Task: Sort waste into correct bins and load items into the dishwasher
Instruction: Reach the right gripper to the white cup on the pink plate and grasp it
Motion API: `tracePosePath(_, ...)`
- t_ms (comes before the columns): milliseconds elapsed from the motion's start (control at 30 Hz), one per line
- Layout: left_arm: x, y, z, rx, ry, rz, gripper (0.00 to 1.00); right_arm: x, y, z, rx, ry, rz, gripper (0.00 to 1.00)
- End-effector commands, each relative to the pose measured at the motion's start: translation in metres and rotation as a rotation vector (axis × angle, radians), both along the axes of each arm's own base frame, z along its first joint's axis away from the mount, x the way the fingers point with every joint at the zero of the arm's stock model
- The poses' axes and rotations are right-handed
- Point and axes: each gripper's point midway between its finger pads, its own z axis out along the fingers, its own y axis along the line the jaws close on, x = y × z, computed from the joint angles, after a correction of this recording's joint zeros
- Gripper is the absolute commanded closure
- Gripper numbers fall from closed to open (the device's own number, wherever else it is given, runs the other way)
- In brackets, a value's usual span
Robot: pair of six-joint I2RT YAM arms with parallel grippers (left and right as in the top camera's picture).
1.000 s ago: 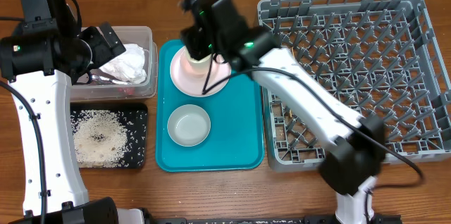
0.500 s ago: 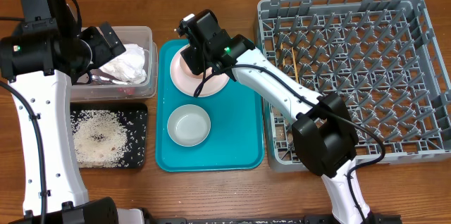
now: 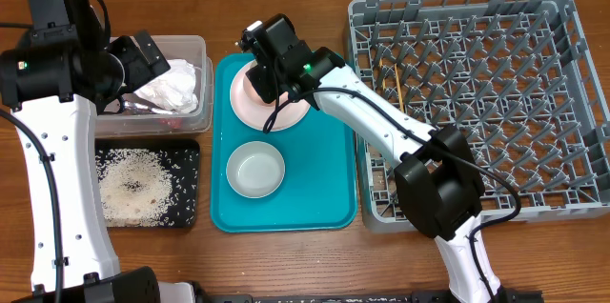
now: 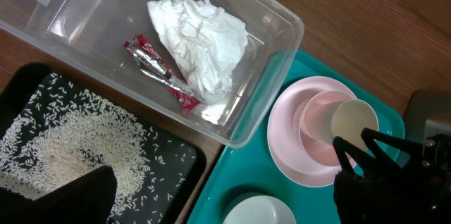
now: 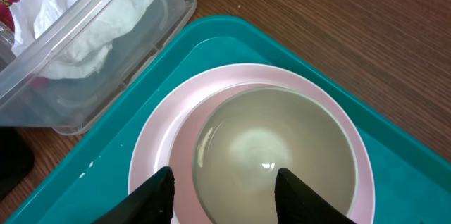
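Note:
I need to pinch the whitish cup [image 5: 275,146] by its rim [image 5: 201,194] with my right gripper, one finger inside. Then my right gripper will load the cup with its opening down among the grey rack's wires.
My right gripper [image 3: 262,72] [image 5: 224,192] is open and low over a whitish cup [image 5: 275,146] that sits in a pink bowl on the pale-pink plate [image 5: 158,153] [image 3: 289,117] [image 4: 282,139]. One finger is over the cup's inside and the other over the plate. A second bowl [image 3: 255,170] sits on the teal tray's [image 3: 324,179] near part. My left gripper [image 3: 143,55] [image 4: 225,206] is open and empty above the clear tub [image 3: 191,44], which holds the white napkin [image 3: 176,86] [image 4: 201,44] and red wrapper [image 4: 158,69]. Rice [image 3: 133,189] lies in the black tray [image 3: 186,155]. Chopsticks [image 3: 393,79] lie in the grey rack [image 3: 572,17]. I see one cup.
The grey rack fills the right side of the table, right beside the teal tray. The tub and black tray stand one behind the other at the left, close to the teal tray's left edge. Bare wood runs along the front.
My right gripper came down from higher up onto the plate and cup, then stayed still. The left arm has not moved.

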Motion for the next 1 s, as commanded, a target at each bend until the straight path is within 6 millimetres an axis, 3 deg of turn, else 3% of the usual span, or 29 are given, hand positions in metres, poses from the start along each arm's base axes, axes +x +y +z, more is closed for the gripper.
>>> tracePosePath(0,0.001,0.001,0.006,0.015,-0.014,-0.007,0.00,-0.003,-0.001,-0.010,-0.007,0.008,0.011,0.52)
tracePosePath(200,0.001,0.001,0.006,0.015,-0.014,-0.008,0.00,-0.011,0.004,-0.019,0.015,0.038,0.039,0.53)
tracePosePath(400,0.001,0.001,0.006,0.015,-0.014,-0.008,0.00,-0.012,0.002,-0.020,0.008,0.047,0.039,0.70)
tracePosePath(767,0.001,0.001,0.006,0.015,-0.014,-0.008,0.00,-0.019,-0.003,-0.026,-0.019,0.079,0.038,0.71)
tracePosePath(967,0.001,0.001,0.006,0.015,-0.014,-0.008,0.00,-0.019,-0.003,-0.026,-0.019,0.079,0.038,0.78)
